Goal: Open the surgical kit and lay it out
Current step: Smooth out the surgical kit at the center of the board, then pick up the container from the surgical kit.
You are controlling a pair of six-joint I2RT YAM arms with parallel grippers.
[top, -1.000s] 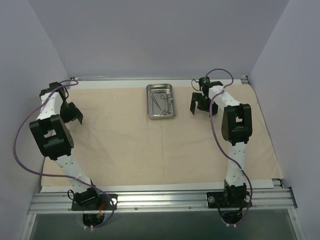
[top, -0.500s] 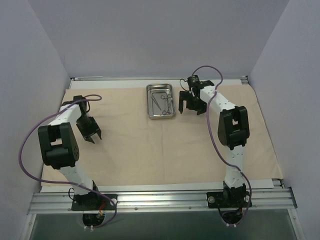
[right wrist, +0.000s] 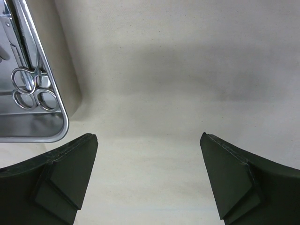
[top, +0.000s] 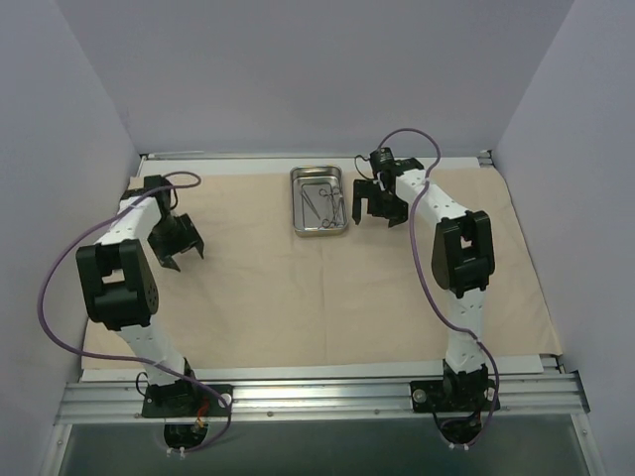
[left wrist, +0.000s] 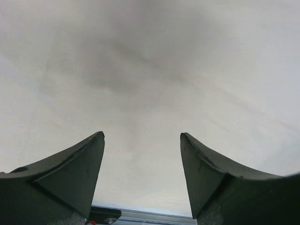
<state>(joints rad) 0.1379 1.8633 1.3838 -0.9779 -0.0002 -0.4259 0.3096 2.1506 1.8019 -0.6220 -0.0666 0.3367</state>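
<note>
My left gripper grabs the steel tray's rim on the long side facing it next, to shift the tray across the cloth and leave the instruments free.
The beige cloth wrap (top: 298, 288) lies spread flat over the table. The shiny steel tray (top: 319, 227) stands on it at the back centre, with thin ring-handled instruments (top: 322, 201) inside. My right gripper (top: 375, 208) is open and empty just right of the tray, low over the cloth. In the right wrist view the tray's corner (right wrist: 60, 132) and the ring handles (right wrist: 29, 89) show at upper left, and the gripper (right wrist: 149, 138) is over bare cloth (right wrist: 187, 70). My left gripper (top: 184, 255) is open and empty over the cloth at the left; the left wrist view (left wrist: 142, 135) shows cloth and, at the bottom, the metal rail.
Purple cables loop from both arms (top: 45, 297). A metal rail (top: 317, 397) runs along the near edge. Pale walls close in the left, back and right. The cloth's right edge (top: 544, 297) hangs near the table side.
My left gripper swung right from the left edge over the cloth, toward the middle. My right gripper moved left, close beside the tray. Tray and instruments have not moved.
</note>
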